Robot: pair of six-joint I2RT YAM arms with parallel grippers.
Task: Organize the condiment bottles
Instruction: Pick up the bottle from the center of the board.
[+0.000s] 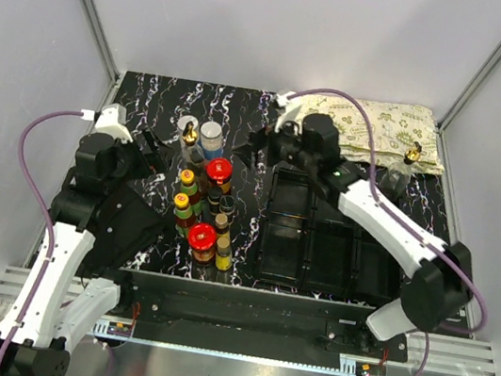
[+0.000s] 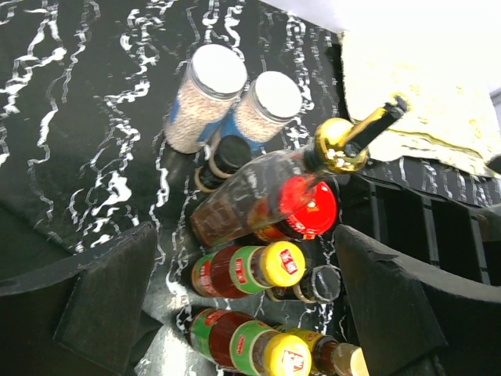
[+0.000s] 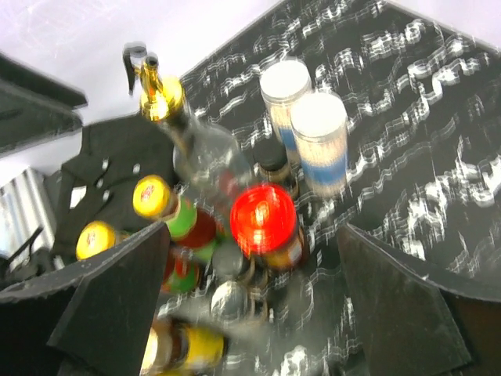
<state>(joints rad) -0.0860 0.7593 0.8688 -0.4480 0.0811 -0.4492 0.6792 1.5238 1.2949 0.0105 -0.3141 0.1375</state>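
Observation:
The right gripper grabs the clear glass bottle by its gold-topped neck (image 1: 190, 139) next, to set the bottle in the black compartment tray.
The condiment bottles stand in a tight cluster (image 1: 203, 200) left of the middle of the table. It holds two grey-lidded shakers (image 1: 201, 130), two red-lidded jars (image 1: 219, 170), yellow-capped sauces (image 1: 188, 179), black-capped bottles and a gold-spouted glass bottle (image 2: 344, 145). Another gold-spouted bottle (image 1: 409, 159) stands apart at the far right. My left gripper (image 1: 149, 148) is open and empty just left of the cluster, with yellow-capped sauces (image 2: 270, 265) showing between its fingers (image 2: 102, 301). My right gripper (image 1: 259, 146) is open and empty just right of the cluster, above a red-lidded jar (image 3: 263, 219). The right wrist view is blurred.
A black compartment tray (image 1: 329, 234) lies right of the cluster, under my right arm. A patterned cloth bag (image 1: 383, 133) lies at the back right. Grey walls close in the table on three sides.

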